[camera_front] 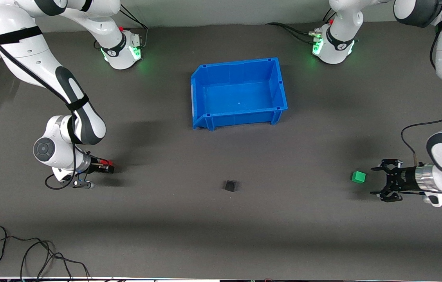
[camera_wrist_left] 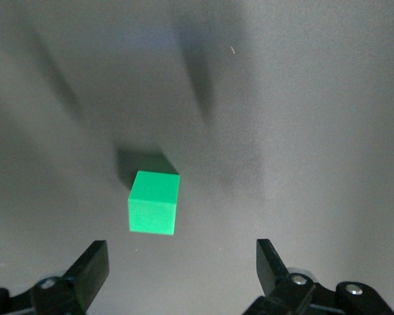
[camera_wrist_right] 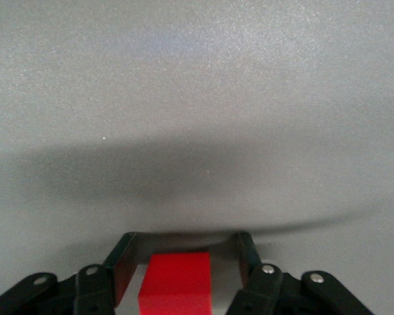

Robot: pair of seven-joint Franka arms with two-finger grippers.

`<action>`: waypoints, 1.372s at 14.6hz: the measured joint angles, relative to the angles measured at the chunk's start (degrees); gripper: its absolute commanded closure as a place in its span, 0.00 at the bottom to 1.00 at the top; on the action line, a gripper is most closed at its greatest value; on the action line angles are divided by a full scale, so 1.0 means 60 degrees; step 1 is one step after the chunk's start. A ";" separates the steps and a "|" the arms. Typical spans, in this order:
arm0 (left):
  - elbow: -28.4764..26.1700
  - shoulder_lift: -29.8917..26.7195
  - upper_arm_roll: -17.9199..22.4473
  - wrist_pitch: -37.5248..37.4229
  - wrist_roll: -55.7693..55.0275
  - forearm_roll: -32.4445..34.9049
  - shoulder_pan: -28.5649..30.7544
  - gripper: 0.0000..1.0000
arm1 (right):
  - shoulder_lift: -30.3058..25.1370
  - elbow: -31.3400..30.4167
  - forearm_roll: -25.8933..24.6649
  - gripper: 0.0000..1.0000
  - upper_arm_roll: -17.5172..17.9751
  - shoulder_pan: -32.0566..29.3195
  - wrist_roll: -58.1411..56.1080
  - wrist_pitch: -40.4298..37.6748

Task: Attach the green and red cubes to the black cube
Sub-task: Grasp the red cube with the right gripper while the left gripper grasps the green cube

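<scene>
I need to attach the green cube to the black cube (camera_front: 230,185), so I will next grab the opposite sides of the green cube (camera_front: 358,177) with my left gripper.
The green cube (camera_front: 358,177) lies on the grey mat toward the left arm's end. My left gripper (camera_front: 375,180) is raised above the mat near it and open; in the left wrist view the cube (camera_wrist_left: 153,203) sits just ahead of the spread fingertips, clear of the gripper (camera_wrist_left: 180,252). My right gripper (camera_front: 108,166) is low over the mat at the right arm's end. Its jaws stand around the red cube (camera_front: 105,161), and the right wrist view shows mat between the cube (camera_wrist_right: 177,282) and the fingers of the gripper (camera_wrist_right: 185,239). The black cube (camera_front: 230,185) lies alone mid-table.
An empty blue bin (camera_front: 240,117) stands farther from the front camera than the black cube. Loose black cables (camera_front: 29,254) lie near the front edge at the right arm's end.
</scene>
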 measured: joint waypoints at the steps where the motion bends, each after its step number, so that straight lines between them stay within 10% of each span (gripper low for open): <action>1: -0.0093 0.0074 -0.0042 0.0227 0.0019 -0.0011 -0.0011 0.00 | 0.0000 -0.0003 0.0001 0.31 0.0000 0.0000 0.0000 0.0006; 11: -0.0866 0.0258 -0.0098 0.0926 0.0763 -0.0276 0.0070 0.04 | -0.0052 -0.0107 0.0001 0.52 0.0013 0.0038 0.0000 0.0185; 16: -0.1010 0.0257 -0.0098 0.1059 0.0838 -0.0280 0.0079 0.65 | -0.0096 -0.0119 0.0002 0.86 0.0030 0.0045 0.0000 0.0197; 20: -0.1009 0.0237 -0.0100 0.1059 0.0841 -0.0286 0.0079 0.79 | -0.0096 -0.0125 0.0002 1.00 0.0030 0.0046 0.0003 0.0208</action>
